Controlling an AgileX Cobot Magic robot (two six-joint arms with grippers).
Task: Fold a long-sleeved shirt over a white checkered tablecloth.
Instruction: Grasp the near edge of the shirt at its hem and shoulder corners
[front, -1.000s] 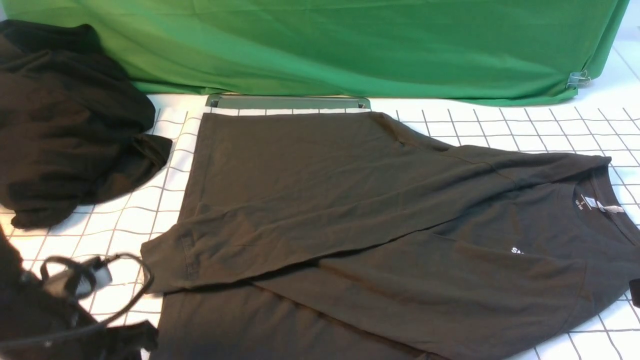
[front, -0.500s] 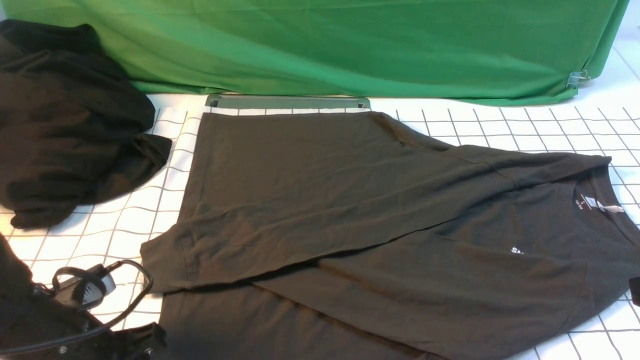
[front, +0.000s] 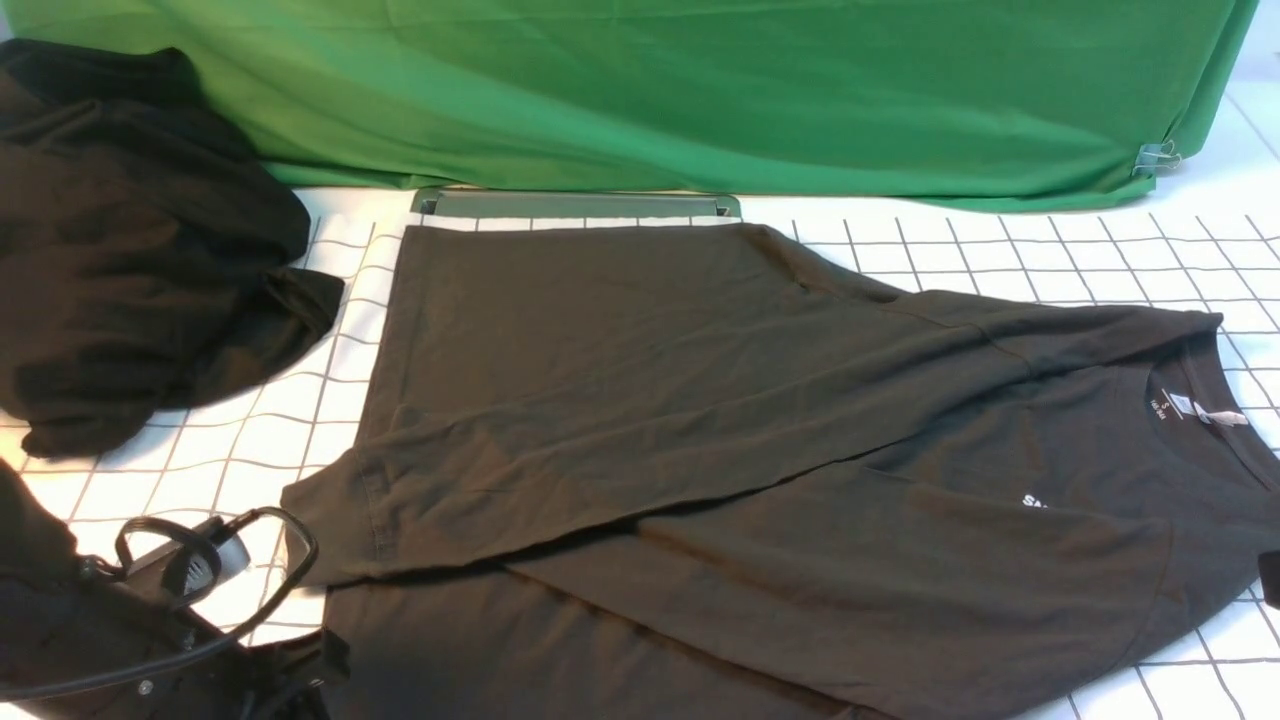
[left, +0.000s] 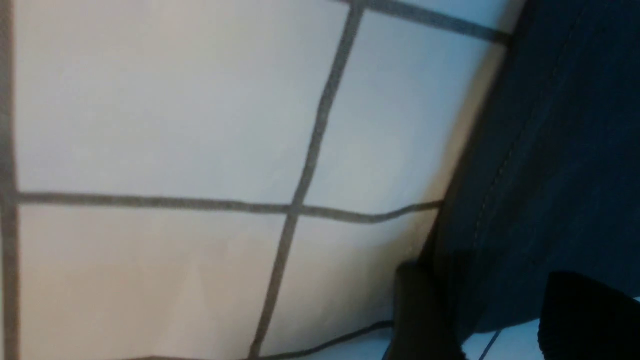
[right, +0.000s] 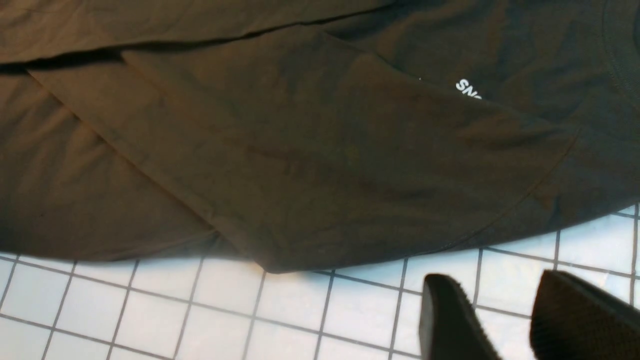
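My left gripper grips the shirt by its stitched hem (left: 466, 294) next, since that hem lies free while the shirt's body spreads flat on the tablecloth.
The long-sleeved shirt (front: 700, 400) lies spread on the white checkered tablecloth (front: 250, 440), collar to the right, with both sleeves folded across the body. Part of its white print (front: 1035, 501) and the neck label (front: 1210, 415) show. In the left wrist view my left gripper (left: 492, 280) is open, low over the tablecloth (left: 150, 125), with the shirt's stitched hem edge (left: 550, 150) reaching between its fingers. My right gripper (right: 495, 280) is open above bare tablecloth (right: 300, 300), just off the shirt's near edge (right: 300, 150), with nothing between its fingers.
A shapeless black heap of cloth (front: 130, 250) lies at the back left. A green cloth (front: 700, 90) hangs along the back with a clip (front: 1155, 155) at its right end. A grey bar (front: 575, 203) sits behind the shirt. The left arm's cable loop (front: 200, 560) lies at the lower left.
My left arm has shifted right, toward the shirt's lower-left corner, and its cable loop moved with it. The shirt and the right side look unchanged.
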